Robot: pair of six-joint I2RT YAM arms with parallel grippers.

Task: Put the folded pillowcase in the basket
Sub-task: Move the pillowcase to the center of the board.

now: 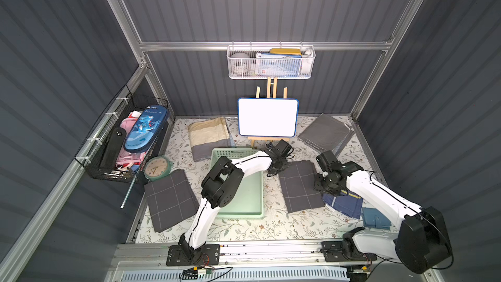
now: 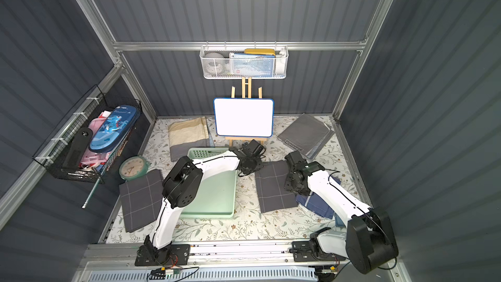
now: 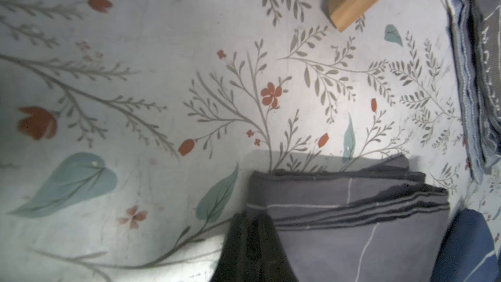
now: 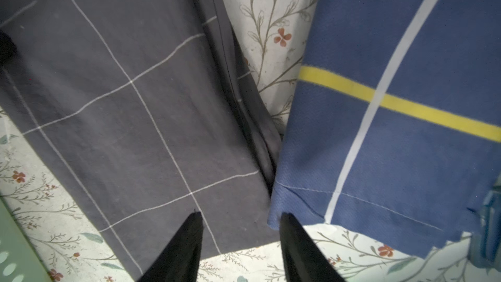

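Observation:
My right gripper grabs the pillowcase's layered edge beside the blue cloth, opposite my left gripper, next, to lay it in the basket [image 1: 238, 215] still folded.
The folded pillowcase [image 1: 298, 185] [image 2: 273, 185] is dark grey with thin white checks and lies flat on the floral table to the right of the basket. The basket [image 1: 238, 215] [image 2: 208, 215], a shallow mint-green tray, has nothing in its visible part. My left arm crosses over it. My left gripper [image 1: 276, 169] [image 3: 256, 218] is shut on the pillowcase's [image 3: 352, 193] far left corner. My right gripper [image 1: 324, 188] [image 4: 241, 218] is open with nothing between its fingers. It hangs over the pillowcase's [image 4: 135, 104] right side, beside a blue cloth.
A second dark checked cloth [image 1: 170, 199] lies left of the basket. A blue cloth [image 1: 343, 204] [image 4: 379, 131] touches the pillowcase's right edge. Behind stand a whiteboard easel [image 1: 267, 117], a beige cloth [image 1: 208, 136] and a grey cloth [image 1: 325, 131]. A clock [image 1: 157, 168] and a black wire basket [image 1: 127, 142] are at the left.

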